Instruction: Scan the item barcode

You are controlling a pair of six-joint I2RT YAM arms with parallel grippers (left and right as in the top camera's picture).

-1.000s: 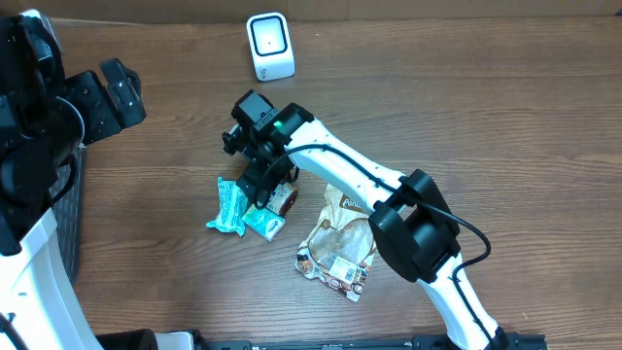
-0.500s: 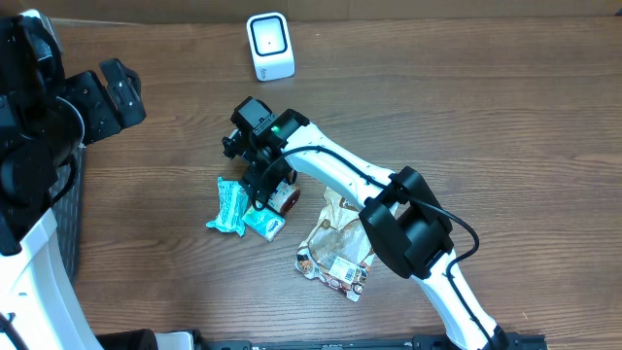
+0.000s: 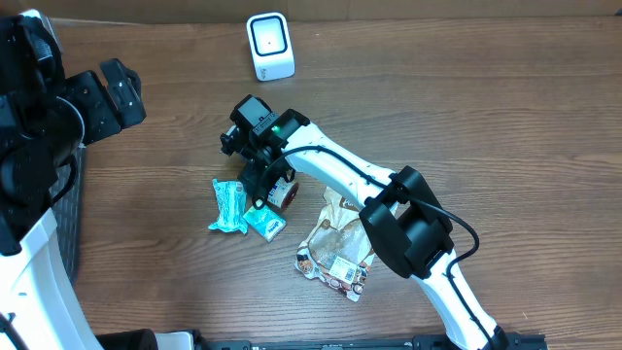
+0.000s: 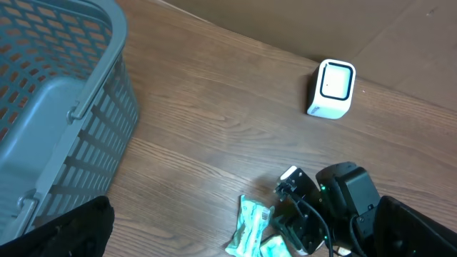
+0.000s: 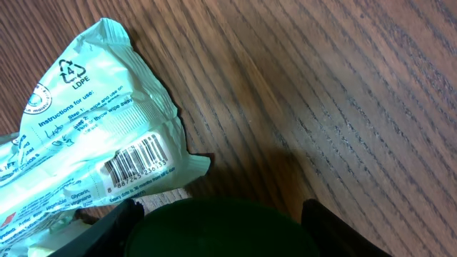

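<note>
My right fingers press both sides of the dark green lid [image 5: 214,227] and would lift the container off the table with it.
A small container with a dark green lid [image 5: 214,227] and a red-brown body [image 3: 286,197] stands left of the table's middle. My right gripper [image 5: 223,234] is down over it, and its fingers [image 5: 107,232] press both sides of the lid. Right beside it lies a mint-green wipe packet [image 5: 93,153] with its barcode facing up, also visible from above as the mint-green packet [image 3: 229,204]. The white scanner [image 3: 269,45] stands at the far edge. My left gripper [image 4: 243,239] hangs wide open, high over the left side, holding nothing.
A second small mint packet [image 3: 265,225] lies just in front of the container. A crumpled brown snack bag [image 3: 337,245] lies right of it. A grey slatted basket [image 4: 64,107] stands on the table's left side.
My right gripper's jaws have narrowed onto the green lid. The mint-green packet has turned slightly. The left arm has not moved.
</note>
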